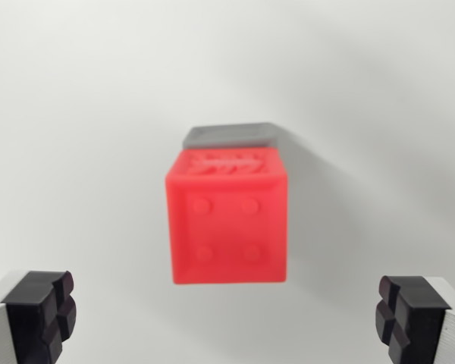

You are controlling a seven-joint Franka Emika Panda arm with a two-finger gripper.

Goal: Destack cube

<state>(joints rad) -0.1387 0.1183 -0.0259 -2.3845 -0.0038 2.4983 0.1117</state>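
To destack the cubes, my gripper will next grab the red cube (227, 224) by its side faces flanking the studded face (283, 227).
A red cube (227, 224) with four round studs on its near face fills the middle of the wrist view. Behind and under it a grey cube (231, 135) shows only as a thin strip past the red cube's far edge, so the red one rests on top of it. My gripper (227, 322) is open, its two black fingertips (42, 311) standing far apart at the lower corners of the view. The red cube lies between and beyond the fingertips, apart from both, and nothing is held.
A plain white surface (76, 114) surrounds the stack on all sides. A soft shadow falls to the wrist view's right of the cubes.
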